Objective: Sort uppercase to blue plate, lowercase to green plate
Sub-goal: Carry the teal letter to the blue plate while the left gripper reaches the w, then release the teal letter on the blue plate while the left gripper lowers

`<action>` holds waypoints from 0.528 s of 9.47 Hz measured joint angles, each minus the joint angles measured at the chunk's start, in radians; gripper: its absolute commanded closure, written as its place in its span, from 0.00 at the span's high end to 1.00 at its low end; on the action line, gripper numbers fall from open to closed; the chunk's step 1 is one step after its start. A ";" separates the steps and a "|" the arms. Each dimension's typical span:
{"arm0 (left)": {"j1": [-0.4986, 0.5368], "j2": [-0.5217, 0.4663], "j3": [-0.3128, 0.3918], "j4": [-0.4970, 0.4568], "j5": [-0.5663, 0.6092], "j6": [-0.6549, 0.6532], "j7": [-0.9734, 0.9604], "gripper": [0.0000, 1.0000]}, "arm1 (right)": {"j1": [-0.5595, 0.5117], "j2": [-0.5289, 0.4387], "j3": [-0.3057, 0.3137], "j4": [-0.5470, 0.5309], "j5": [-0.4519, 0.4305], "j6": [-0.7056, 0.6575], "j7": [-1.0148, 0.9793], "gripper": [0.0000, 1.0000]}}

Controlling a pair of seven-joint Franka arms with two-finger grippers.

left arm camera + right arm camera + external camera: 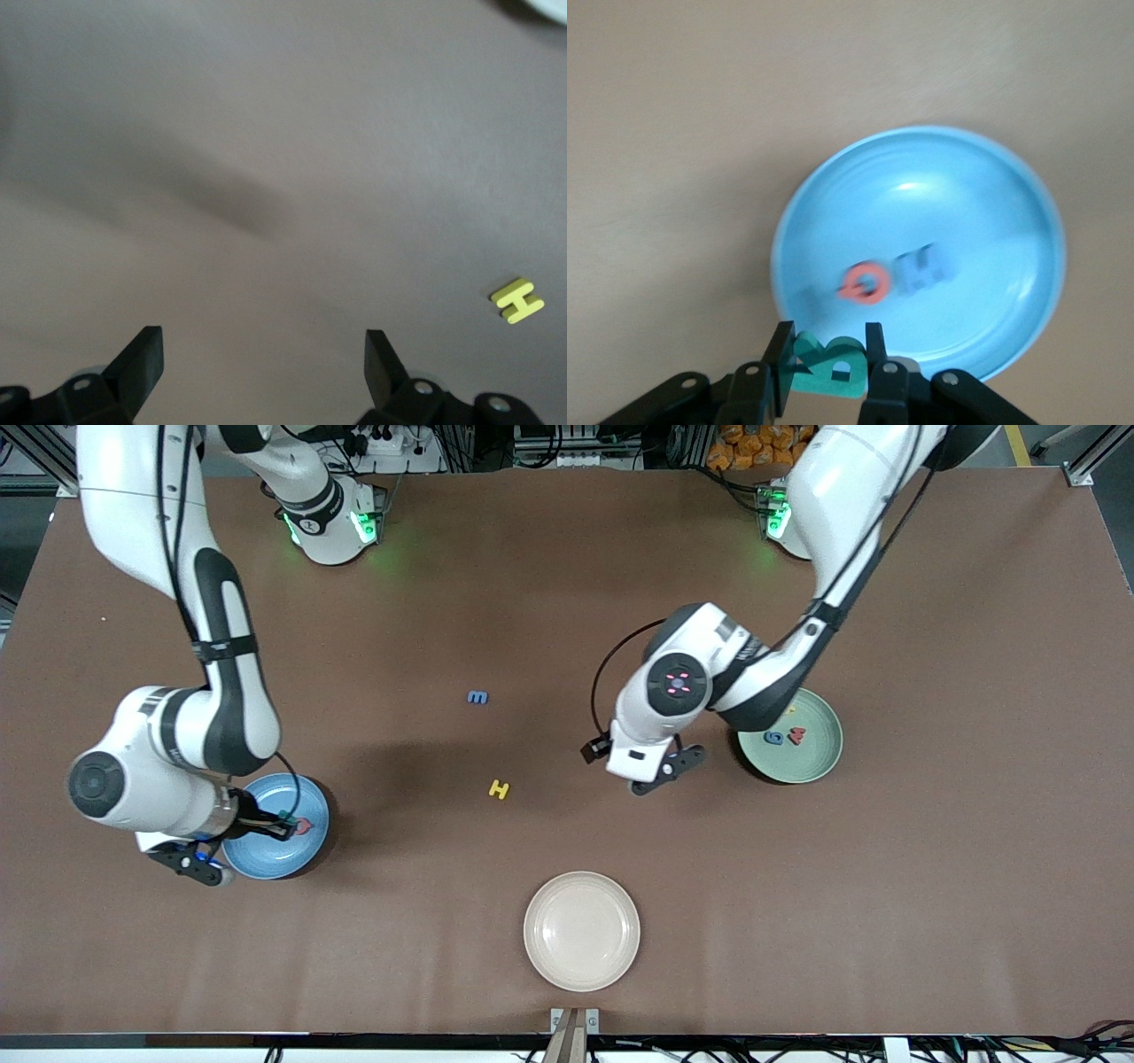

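Note:
I should move the teal R about 6 cm across, farther over the blue plate, with my right gripper before I let it go, because in the right wrist view it is still at the plate's edge.
My right gripper hangs over the blue plate at the right arm's end, shut on the teal R. In the right wrist view the gripper is above the rim of the plate, where the red Q and blue W lie. My left gripper is open and empty over bare table beside the green plate, which holds a blue g, a red m and a partly hidden yellow letter. The yellow H and blue m lie mid-table.
A cream plate sits near the table's front edge, nearer to the camera than the yellow H. In the left wrist view the open gripper is over bare brown table, with the yellow H off to one side.

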 measured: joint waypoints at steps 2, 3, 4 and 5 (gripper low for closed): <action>-0.186 0.021 0.090 0.013 0.010 0.054 -0.065 1.00 | -0.068 0.000 0.001 -0.001 -0.031 0.000 -0.112 0.56; -0.286 0.028 0.154 0.020 0.010 0.080 -0.103 1.00 | -0.086 0.000 0.001 -0.001 -0.046 0.001 -0.138 1.00; -0.387 0.046 0.226 0.044 0.011 0.097 -0.140 1.00 | -0.096 0.000 0.001 -0.001 -0.057 0.002 -0.147 1.00; -0.477 0.086 0.296 0.087 0.011 0.101 -0.162 1.00 | -0.102 0.000 0.001 -0.001 -0.063 0.002 -0.150 1.00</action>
